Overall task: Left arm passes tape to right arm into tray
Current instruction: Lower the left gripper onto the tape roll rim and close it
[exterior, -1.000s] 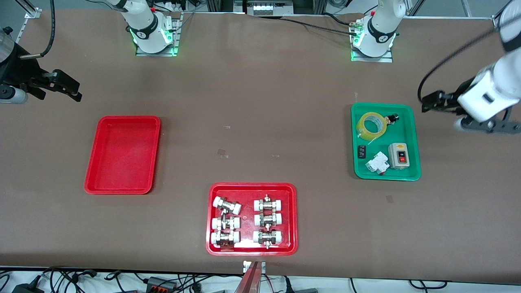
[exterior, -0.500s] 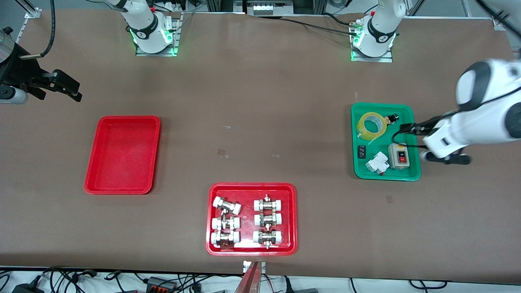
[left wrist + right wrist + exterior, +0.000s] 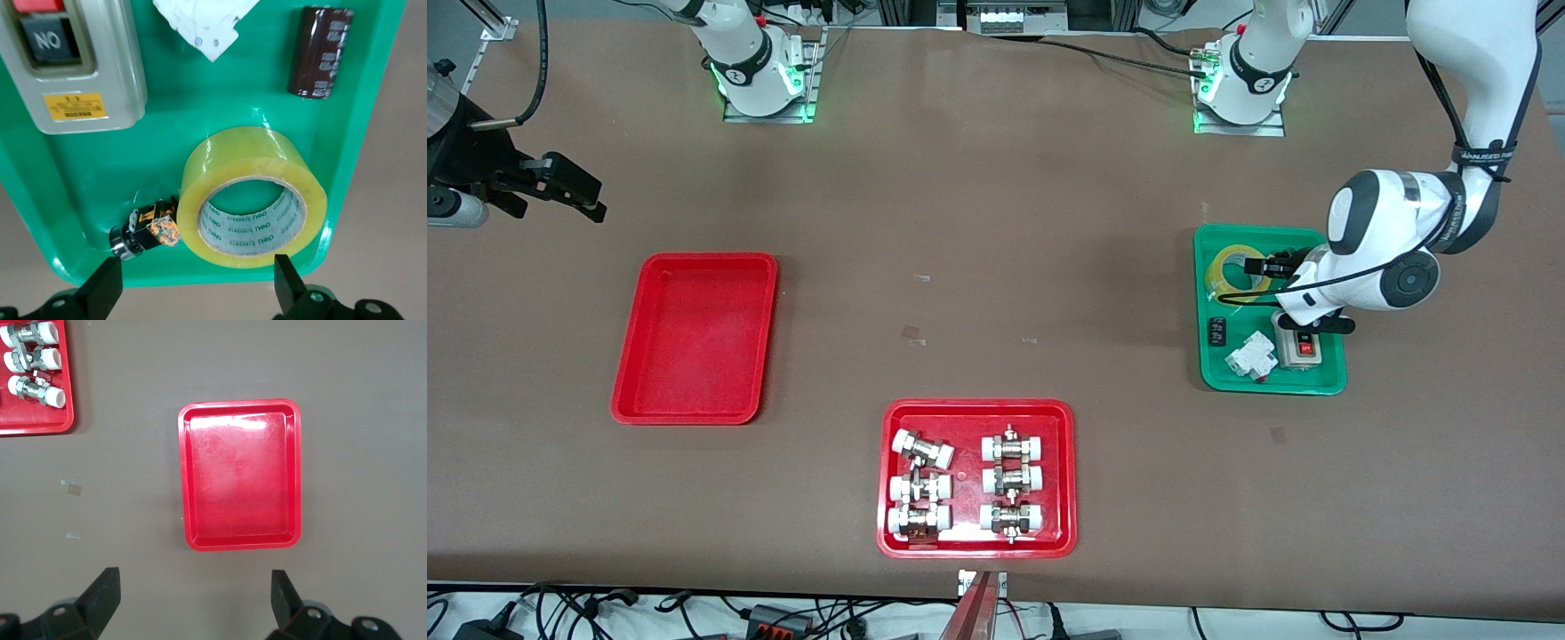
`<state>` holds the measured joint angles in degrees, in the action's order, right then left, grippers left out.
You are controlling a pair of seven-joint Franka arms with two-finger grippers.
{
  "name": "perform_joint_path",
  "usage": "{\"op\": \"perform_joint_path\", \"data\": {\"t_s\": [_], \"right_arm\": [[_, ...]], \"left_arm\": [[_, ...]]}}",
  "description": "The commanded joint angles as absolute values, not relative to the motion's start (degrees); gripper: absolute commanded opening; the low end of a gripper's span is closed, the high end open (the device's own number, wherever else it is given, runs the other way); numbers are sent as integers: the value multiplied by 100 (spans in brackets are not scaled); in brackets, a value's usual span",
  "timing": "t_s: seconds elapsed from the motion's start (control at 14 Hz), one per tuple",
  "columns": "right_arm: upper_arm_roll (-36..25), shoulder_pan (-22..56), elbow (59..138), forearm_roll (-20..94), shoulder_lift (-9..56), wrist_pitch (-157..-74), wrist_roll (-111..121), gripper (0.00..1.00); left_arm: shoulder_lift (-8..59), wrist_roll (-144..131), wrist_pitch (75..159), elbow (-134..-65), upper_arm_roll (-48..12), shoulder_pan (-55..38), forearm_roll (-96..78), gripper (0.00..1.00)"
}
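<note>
My left gripper is to grab the yellow tape by its ring side (image 3: 257, 255) next, so it can pass the tape over for the empty red tray.
The tape (image 3: 1226, 267), a yellowish roll, lies flat in the green tray (image 3: 1316, 384) at the corner nearest the left arm's base. My left gripper (image 3: 1273, 265) hangs over that tray just beside the roll and hides part of it. In the left wrist view the tape (image 3: 250, 147) lies close below, beyond the open fingertips of the left gripper (image 3: 198, 283), which holds nothing. The plain red tray (image 3: 694, 338) lies empty toward the right arm's end. My right gripper (image 3: 574, 191) waits open over the table near that end; its wrist view shows the right gripper (image 3: 193, 587) and the tray (image 3: 240, 477).
The green tray (image 3: 167, 100) also holds a grey switch box (image 3: 1303, 348), a white breaker (image 3: 1249, 356), a dark capacitor (image 3: 320, 53) and a small black-and-orange part (image 3: 150, 227) touching the tape. A red tray of metal fittings (image 3: 978, 413) lies nearer the front camera, mid-table.
My left arm has moved a little sideways and come down over the green tray beside the tape. The right arm has not moved.
</note>
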<state>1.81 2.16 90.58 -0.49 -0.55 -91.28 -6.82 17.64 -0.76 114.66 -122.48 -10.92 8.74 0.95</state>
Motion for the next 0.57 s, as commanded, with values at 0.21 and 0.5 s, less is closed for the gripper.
{"op": "perform_joint_path", "data": {"t_s": [0.21, 0.5], "right_arm": [[211, 193, 9035, -88, -62, -9105, -738, 100], [211, 193, 9026, -88, -62, -9105, -747, 100]], "left_arm": [[1844, -420, 12085, -12770, -1107, 932, 62, 100], [1951, -545, 12094, -12797, -1107, 888, 70, 89]]}}
